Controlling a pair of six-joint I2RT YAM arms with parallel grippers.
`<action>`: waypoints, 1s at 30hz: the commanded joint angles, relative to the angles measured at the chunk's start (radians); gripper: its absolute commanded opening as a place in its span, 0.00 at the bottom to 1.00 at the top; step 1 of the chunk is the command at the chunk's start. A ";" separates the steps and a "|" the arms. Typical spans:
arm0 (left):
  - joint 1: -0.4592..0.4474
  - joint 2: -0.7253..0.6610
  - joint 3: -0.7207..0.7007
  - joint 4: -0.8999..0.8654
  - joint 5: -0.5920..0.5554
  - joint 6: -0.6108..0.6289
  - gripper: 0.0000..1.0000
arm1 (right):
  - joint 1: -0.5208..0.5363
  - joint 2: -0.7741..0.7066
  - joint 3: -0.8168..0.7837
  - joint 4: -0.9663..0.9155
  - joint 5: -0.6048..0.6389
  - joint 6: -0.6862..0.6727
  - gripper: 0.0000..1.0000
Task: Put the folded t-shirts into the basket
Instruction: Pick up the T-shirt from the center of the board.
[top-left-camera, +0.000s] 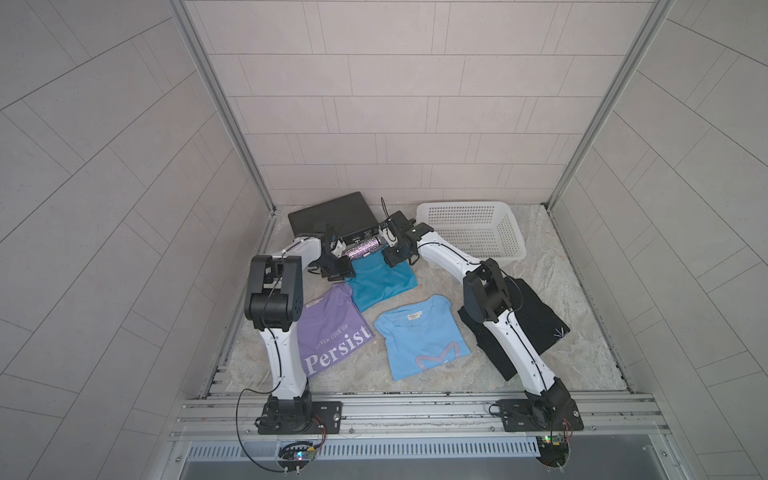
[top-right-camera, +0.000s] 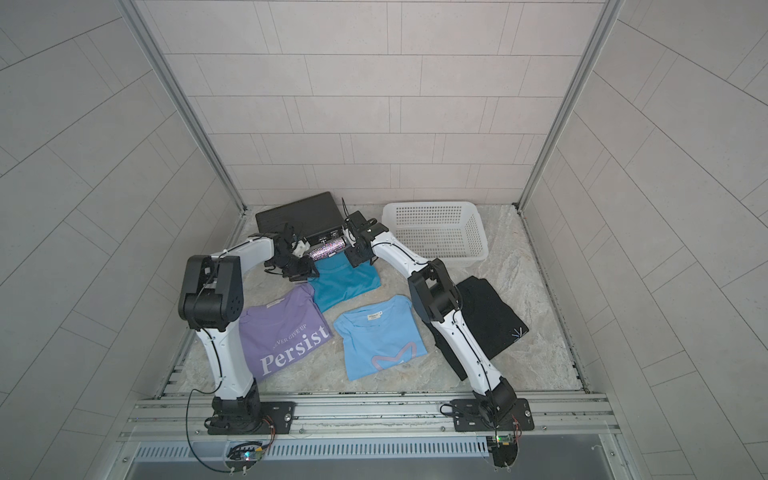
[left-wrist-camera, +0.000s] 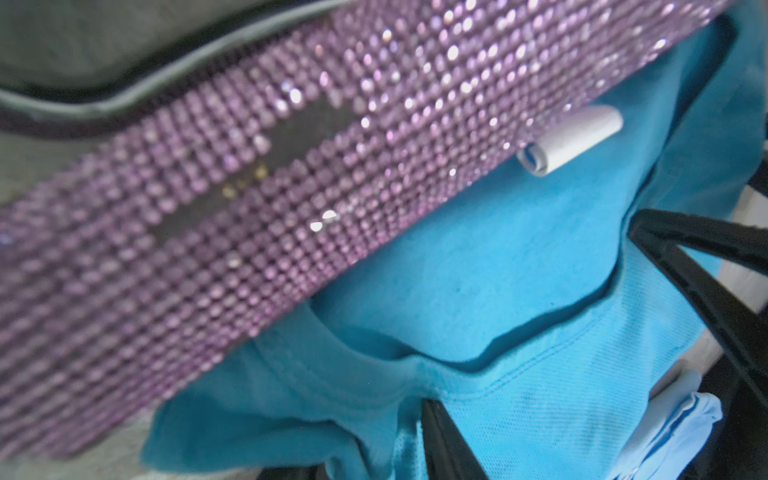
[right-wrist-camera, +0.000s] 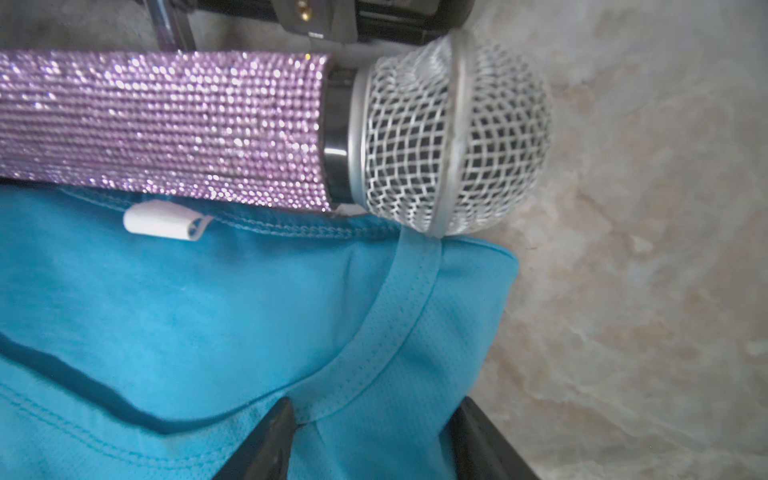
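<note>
I should next grab the teal t-shirt with my left gripper by its collar corner (top-left-camera: 353, 275) opposite my right gripper, to put the t-shirt folded into the basket (top-left-camera: 463, 205).
The teal folded t-shirt (top-left-camera: 384, 282) lies at the table's middle back, with my two grippers at its collar end. My left gripper (top-left-camera: 345, 271) is open, and a fold of teal collar (left-wrist-camera: 357, 399) bunches between its fingers (left-wrist-camera: 451, 446). My right gripper (right-wrist-camera: 374, 419) is open and straddles the shirt's other collar corner (right-wrist-camera: 415, 332). The lilac "Persist" shirt (top-left-camera: 332, 332), the light blue shirt (top-left-camera: 422, 336) and the black shirt (top-left-camera: 534, 316) lie flat nearer the front. The white basket (top-left-camera: 463, 205) stands at the back right with no shirt in it.
A microphone with a glittery lilac handle (top-left-camera: 365, 249) and a mesh head (right-wrist-camera: 453, 137) lies against the teal shirt's collar edge, between my two wrists. A black briefcase (top-left-camera: 328, 216) sits just behind it at the back left. My right arm passes over the black shirt.
</note>
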 joint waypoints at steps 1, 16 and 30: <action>-0.019 0.047 0.026 -0.010 0.009 -0.010 0.41 | -0.011 0.051 0.036 -0.032 -0.027 0.027 0.63; -0.021 0.049 0.056 -0.008 0.048 -0.025 0.04 | -0.018 0.036 0.115 -0.064 -0.133 0.005 0.12; -0.022 -0.129 -0.020 0.053 0.225 0.011 0.00 | -0.022 -0.314 -0.231 0.081 -0.253 -0.004 0.00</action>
